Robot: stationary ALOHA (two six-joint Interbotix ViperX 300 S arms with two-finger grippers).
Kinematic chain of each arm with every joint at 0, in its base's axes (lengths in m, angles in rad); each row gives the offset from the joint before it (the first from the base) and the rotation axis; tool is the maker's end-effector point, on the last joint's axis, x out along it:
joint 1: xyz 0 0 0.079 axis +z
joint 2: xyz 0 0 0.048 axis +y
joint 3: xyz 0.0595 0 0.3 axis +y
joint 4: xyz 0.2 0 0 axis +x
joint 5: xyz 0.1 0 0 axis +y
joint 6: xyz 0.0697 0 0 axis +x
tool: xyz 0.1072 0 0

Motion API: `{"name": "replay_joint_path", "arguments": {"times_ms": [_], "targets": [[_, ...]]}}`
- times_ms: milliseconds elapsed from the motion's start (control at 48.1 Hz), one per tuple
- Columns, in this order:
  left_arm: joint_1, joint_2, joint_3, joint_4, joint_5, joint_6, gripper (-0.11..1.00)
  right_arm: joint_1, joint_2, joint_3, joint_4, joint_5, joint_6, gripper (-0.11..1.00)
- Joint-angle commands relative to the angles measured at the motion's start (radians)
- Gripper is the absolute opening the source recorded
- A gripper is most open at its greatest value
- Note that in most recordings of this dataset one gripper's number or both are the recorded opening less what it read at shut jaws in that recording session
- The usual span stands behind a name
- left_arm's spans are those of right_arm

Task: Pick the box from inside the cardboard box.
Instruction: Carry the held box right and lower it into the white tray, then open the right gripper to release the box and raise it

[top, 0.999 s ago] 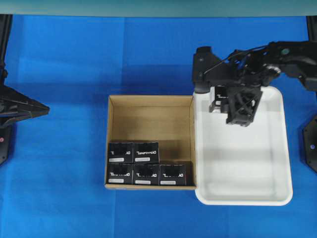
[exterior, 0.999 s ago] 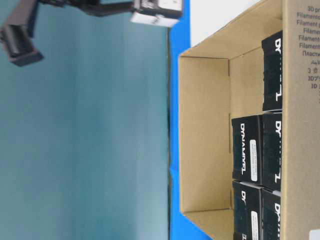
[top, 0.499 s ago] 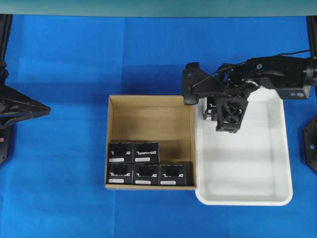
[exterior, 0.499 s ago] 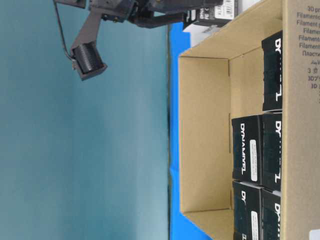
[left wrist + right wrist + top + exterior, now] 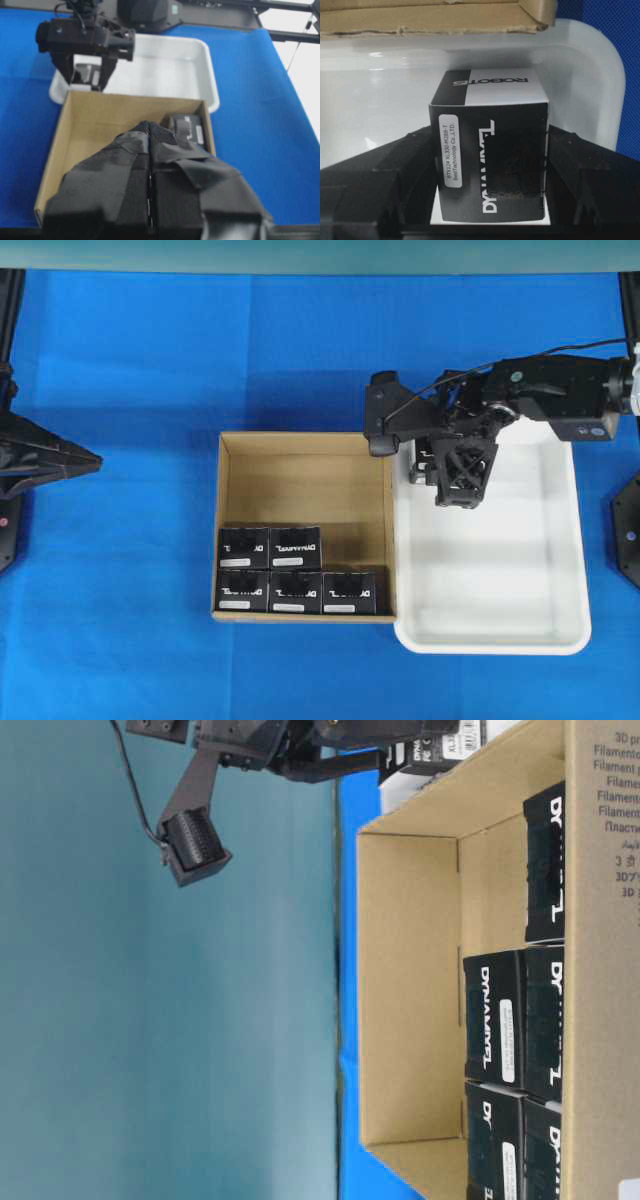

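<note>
My right gripper releases the black box next, since it sits low in the white tray's corner, inside the tray's rim, and would stand.
My right gripper is shut on a black box with white lettering and a small white label, one finger on each side. It holds the box low in the white tray's far-left corner, just right of the cardboard box wall. The brown cardboard box holds several more black boxes along its near side. The table-level view shows the held box just beyond the carton. My left gripper is shut and empty, at the far left, pointing at the carton.
The white plastic tray stands against the carton's right wall, and the held box is the only thing over it. Blue cloth covers the table all round. The right arm reaches in from the right edge.
My right gripper has carried the box left and downward, into the tray's corner beside the carton wall. The left arm has not moved.
</note>
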Motion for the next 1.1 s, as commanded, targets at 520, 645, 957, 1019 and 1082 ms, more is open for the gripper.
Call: {"name": "replay_joint_path", "arguments": {"times_ms": [520,645,957,1019,1082], "targets": [[0.0,0.008,-0.029,0.002,-0.009,0.0,-0.05,0.002,-0.044,-0.057,0.021,0.069,0.009,0.97],[0.0,0.008,-0.029,0.002,-0.008,0.0,-0.05,0.002,-0.091,-0.083,0.023,0.126,0.011,0.97],[0.0,0.009,-0.029,0.002,-0.006,0.0,-0.05,-0.012,-0.239,-0.169,0.021,0.236,0.071,0.97],[0.0,0.009,-0.029,0.003,-0.005,0.0,-0.05,-0.012,-0.265,-0.181,0.021,0.249,0.08,0.97],[0.0,0.008,-0.029,0.003,-0.005,0.0,-0.05,-0.012,-0.29,-0.189,0.021,0.258,0.087,0.97]]}}
